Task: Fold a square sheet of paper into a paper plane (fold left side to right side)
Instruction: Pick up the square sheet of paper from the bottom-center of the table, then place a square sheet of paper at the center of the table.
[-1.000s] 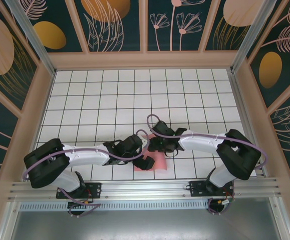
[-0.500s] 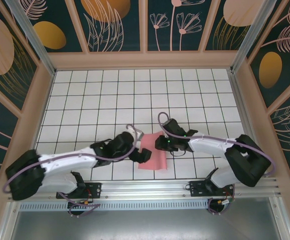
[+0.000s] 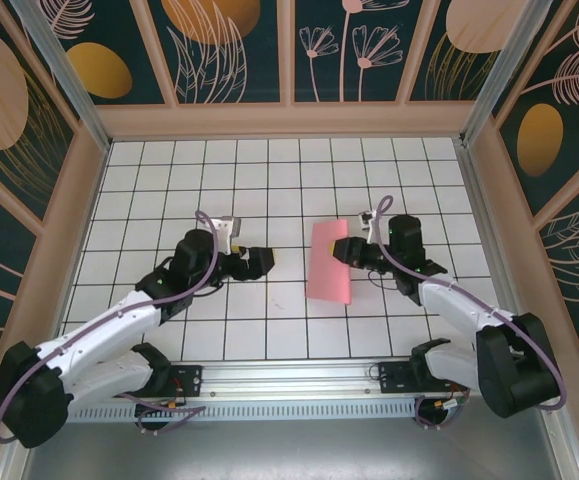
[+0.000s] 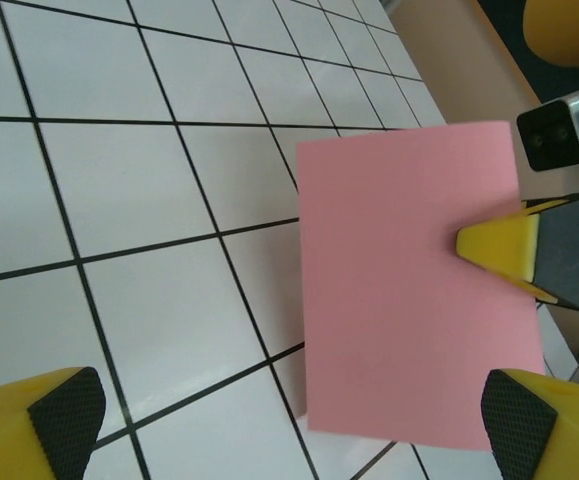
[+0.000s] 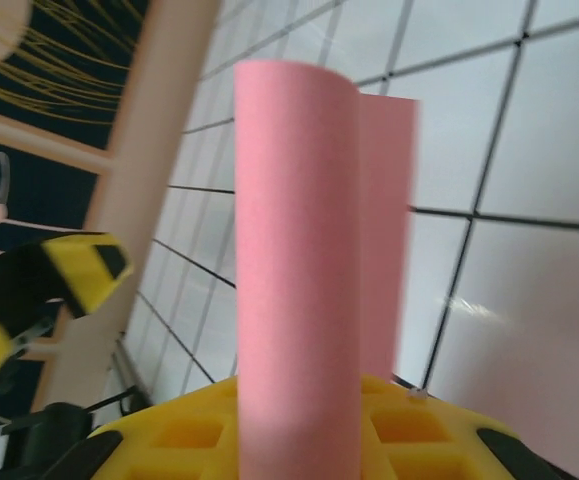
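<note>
The left gripper next grabs the sheet by the middle of its facing side edge, and the opposite side is now held by the right gripper.
The square sheet of paper (image 3: 329, 261), salmon pink, is doubled over into a tall rectangle a little right of the table's middle. My right gripper (image 3: 353, 250) is shut on its right edge. In the right wrist view the sheet (image 5: 299, 250) curls over in a rounded fold and rises out of my yellow jaws (image 5: 309, 425). My left gripper (image 3: 260, 258) stands open about one tile left of the sheet. In the left wrist view the sheet (image 4: 399, 300) casts a shadow along its left edge, and a yellow right finger (image 4: 499, 246) rests on it. The dart-shaped paper plane is out of view.
The white grid table (image 3: 169, 200) has wooden walls on three sides. A metal rail (image 3: 289, 378) with both arm bases runs along the near edge. Open tiles lie behind and beside both grippers.
The right gripper carried the sheet away from the near edge, up and to the right. The left gripper came off the sheet and swung back to the left.
</note>
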Robot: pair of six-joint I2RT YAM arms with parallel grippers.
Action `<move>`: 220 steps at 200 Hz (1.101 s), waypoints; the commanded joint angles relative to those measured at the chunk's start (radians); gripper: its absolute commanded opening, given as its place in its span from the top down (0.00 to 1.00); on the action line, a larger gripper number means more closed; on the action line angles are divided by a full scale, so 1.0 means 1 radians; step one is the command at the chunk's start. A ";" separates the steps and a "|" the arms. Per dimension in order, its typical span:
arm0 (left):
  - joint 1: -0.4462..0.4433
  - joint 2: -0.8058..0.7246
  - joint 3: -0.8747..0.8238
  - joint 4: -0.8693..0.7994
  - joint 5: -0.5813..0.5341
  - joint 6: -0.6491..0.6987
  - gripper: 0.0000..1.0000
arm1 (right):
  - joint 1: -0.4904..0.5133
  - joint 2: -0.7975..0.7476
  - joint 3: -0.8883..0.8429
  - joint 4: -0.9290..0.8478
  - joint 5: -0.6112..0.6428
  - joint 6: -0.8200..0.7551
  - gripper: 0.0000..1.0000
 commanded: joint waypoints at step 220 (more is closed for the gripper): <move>0.144 0.252 0.441 0.224 0.631 0.032 0.70 | 0.011 0.065 0.557 0.074 -0.342 -0.021 0.75</move>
